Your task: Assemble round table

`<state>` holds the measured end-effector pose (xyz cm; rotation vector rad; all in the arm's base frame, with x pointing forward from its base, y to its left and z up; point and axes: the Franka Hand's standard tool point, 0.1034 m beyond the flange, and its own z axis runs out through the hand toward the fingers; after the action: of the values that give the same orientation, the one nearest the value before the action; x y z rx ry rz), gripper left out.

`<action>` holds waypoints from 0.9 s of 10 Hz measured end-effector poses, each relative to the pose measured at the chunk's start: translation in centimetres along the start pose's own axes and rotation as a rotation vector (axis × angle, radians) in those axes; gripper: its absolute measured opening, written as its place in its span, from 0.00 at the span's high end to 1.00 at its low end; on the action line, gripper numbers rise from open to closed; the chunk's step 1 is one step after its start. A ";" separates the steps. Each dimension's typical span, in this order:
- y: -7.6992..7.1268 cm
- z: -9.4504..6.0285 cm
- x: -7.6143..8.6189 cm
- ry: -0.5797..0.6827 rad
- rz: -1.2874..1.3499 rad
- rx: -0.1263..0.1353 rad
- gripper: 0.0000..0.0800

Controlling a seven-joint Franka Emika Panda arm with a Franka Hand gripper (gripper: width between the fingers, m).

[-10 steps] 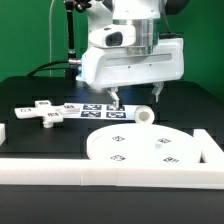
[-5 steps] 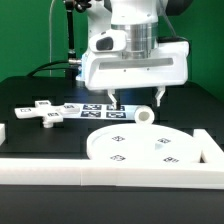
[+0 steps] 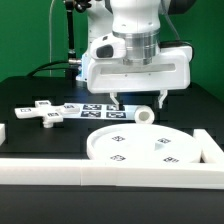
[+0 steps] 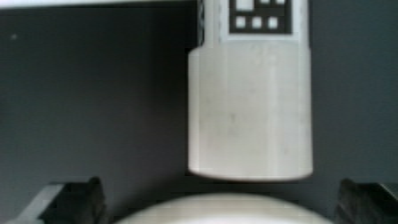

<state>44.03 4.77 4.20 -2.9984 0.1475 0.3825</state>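
My gripper's fingers are above the post's sides and would miss the post if I closed now, so I need to lower them first and then close on it.
The short cylindrical post lies on its side on the black table, just behind the large rimmed round disc. The small cross-shaped foot lies apart at the exterior view's left. My gripper hangs open just above the post, one finger on each side of it, holding nothing. In the wrist view the post lies lengthwise between the dark fingertips, the gripper is wide open, and the disc's rim shows under it.
The marker board lies behind the post, between it and the foot. A long white rail runs along the front, with white rail pieces at the exterior view's right and left.
The gripper has shifted slightly toward the exterior view's right, staying open over the post. The parts have not moved.
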 end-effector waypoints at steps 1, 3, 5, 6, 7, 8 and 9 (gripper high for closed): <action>-0.5 -0.2 0.1 -0.096 -0.001 0.008 0.19; -1.1 0.2 0.9 -0.208 -0.018 0.023 0.19; -1.3 0.3 -0.1 -0.376 -0.020 0.033 0.19; -1.4 0.5 0.0 -0.467 -0.022 0.040 0.19; -1.4 1.1 0.3 -0.511 -0.025 0.015 0.19; -1.6 1.5 -0.2 -0.603 -0.041 0.000 0.19; -1.6 2.0 0.0 -0.645 -0.057 0.009 0.19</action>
<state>43.78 6.62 2.47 -2.6921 0.0025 1.2917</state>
